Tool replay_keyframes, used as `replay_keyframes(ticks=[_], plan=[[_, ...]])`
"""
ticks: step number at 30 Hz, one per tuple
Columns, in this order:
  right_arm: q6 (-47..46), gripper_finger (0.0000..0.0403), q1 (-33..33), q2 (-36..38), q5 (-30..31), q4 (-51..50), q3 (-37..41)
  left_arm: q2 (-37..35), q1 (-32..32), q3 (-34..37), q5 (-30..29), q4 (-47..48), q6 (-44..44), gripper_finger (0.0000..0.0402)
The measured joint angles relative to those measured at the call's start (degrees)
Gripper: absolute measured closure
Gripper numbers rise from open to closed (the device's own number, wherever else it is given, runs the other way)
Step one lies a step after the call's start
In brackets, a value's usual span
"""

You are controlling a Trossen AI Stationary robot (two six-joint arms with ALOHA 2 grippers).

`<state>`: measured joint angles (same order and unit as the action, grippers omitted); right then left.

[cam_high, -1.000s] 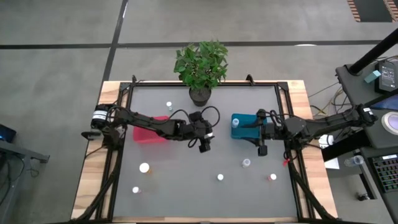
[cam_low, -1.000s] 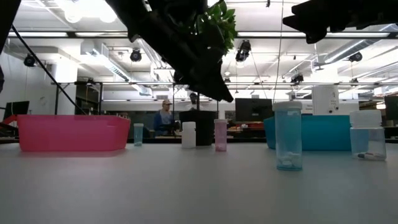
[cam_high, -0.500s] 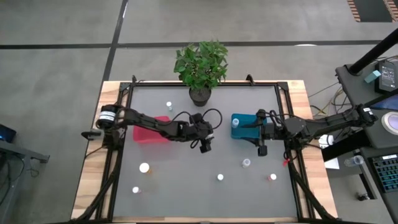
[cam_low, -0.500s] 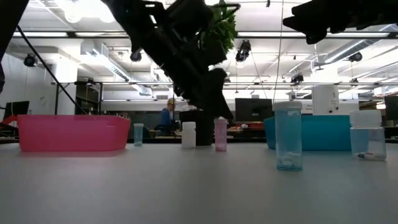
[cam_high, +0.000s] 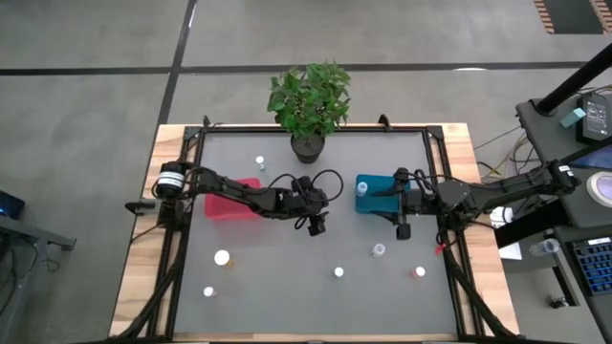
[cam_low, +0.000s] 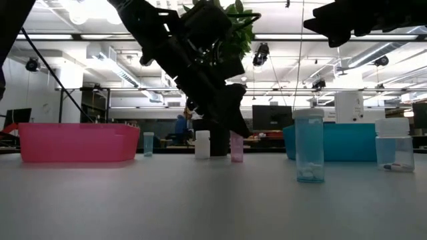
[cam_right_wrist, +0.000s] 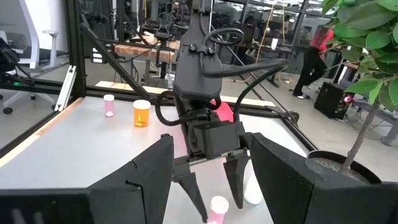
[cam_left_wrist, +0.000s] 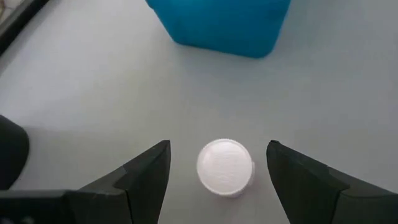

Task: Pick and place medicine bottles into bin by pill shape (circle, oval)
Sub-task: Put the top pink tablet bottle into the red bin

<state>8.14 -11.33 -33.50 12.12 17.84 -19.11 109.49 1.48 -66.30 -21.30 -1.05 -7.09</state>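
Observation:
The left gripper's fingers are on either side of the white cap (cam_left_wrist: pixel 225 167) in the left wrist view, so the left gripper will close on it.
My left gripper (cam_high: pixel 316 226) is open, between the red bin (cam_high: pixel 228 201) and the teal-blue bin (cam_high: pixel 379 195). It points down over a small pink bottle with a white cap (cam_left_wrist: pixel 225 167). One finger stands on each side of the cap, apart from it. The bottle stands upright on the table in the low view (cam_low: pixel 236 147) and the right wrist view (cam_right_wrist: pixel 217 208). My right gripper (cam_high: pixel 404 229) is open and empty, held above the table by the teal-blue bin's near side.
A white bottle (cam_low: pixel 202 144) stands close to the pink one. More bottles stand near the front (cam_high: pixel 379 250) (cam_high: pixel 338 272) (cam_high: pixel 419 272), at the left front (cam_high: pixel 222 257) (cam_high: pixel 208 291) and far back (cam_high: pixel 259 161). A potted plant (cam_high: pixel 307 145) stands at the far edge.
My left gripper has gone down toward the pink bottle, staying open, until its fingers reach the level of the cap. The bottle has not moved.

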Motion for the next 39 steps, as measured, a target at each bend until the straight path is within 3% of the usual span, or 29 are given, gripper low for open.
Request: replay_keyframes(ticks=[16,29,39], plan=[[0.02,0.0202,0.0,-0.02,-0.01,-0.04,0.0,0.0,0.16,-0.04,-0.24,0.04,-0.08,0.0304],[0.44,0.0202,0.0,-0.02,-0.02,-0.63,0.0,-5.67,3.86,-0.09,-1.88,2.98,-0.39,0.0306],[0.42,0.0202,0.0,-0.02,-0.02,-1.08,0.0,-15.84,8.39,0.0,-12.02,28.64,-13.9,0.0306]])
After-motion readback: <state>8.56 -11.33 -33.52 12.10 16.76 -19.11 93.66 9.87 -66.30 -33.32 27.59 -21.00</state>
